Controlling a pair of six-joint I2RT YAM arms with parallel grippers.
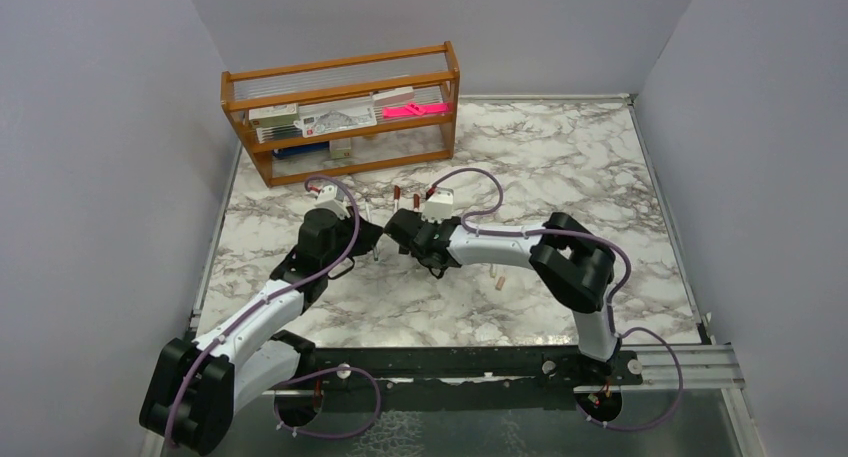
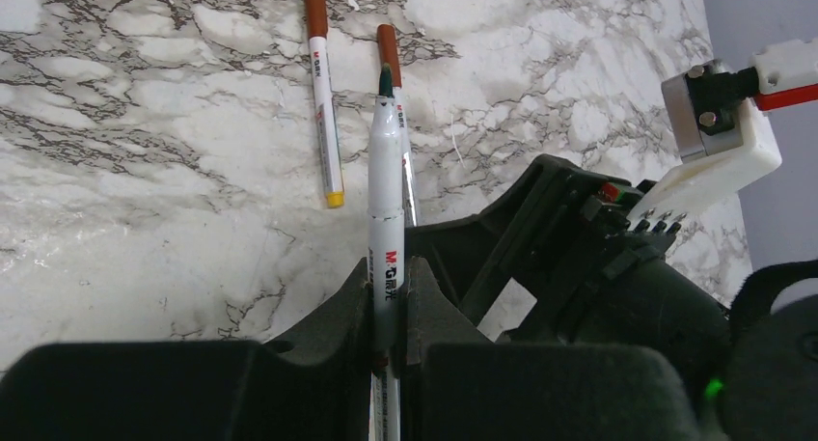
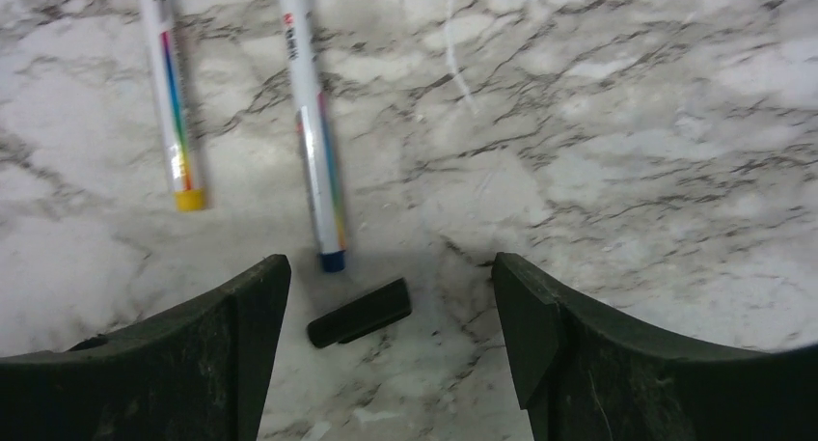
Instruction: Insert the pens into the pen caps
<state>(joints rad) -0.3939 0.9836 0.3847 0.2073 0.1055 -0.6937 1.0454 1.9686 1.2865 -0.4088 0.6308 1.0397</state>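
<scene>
I need to grab the black pen cap (image 3: 359,313) by its long sides with my right gripper next, so that its open end stays free for me to insert the pen.
My left gripper (image 2: 389,277) is shut on a white pen (image 2: 386,200) whose bare dark tip points away over the marble. In the top view this gripper (image 1: 368,239) meets my right gripper (image 1: 392,227) mid-table. My right gripper (image 3: 388,267) stands open, with a black pen cap (image 3: 359,313) lying loose on the table between its fingers, touching neither. Two pens with brown caps (image 2: 323,94) (image 2: 391,55) lie beyond; the right wrist view shows them as a yellow-ended pen (image 3: 174,123) and a blue-ended pen (image 3: 313,142). One pale peach block lies on the near side of the right arm.
A wooden rack (image 1: 340,162) with stationery boxes and a pink item (image 1: 415,109) stands at the back left. The right arm's wrist (image 2: 598,258) crowds the right of the left wrist view. Grey walls enclose the marble table (image 1: 560,157) on three sides.
</scene>
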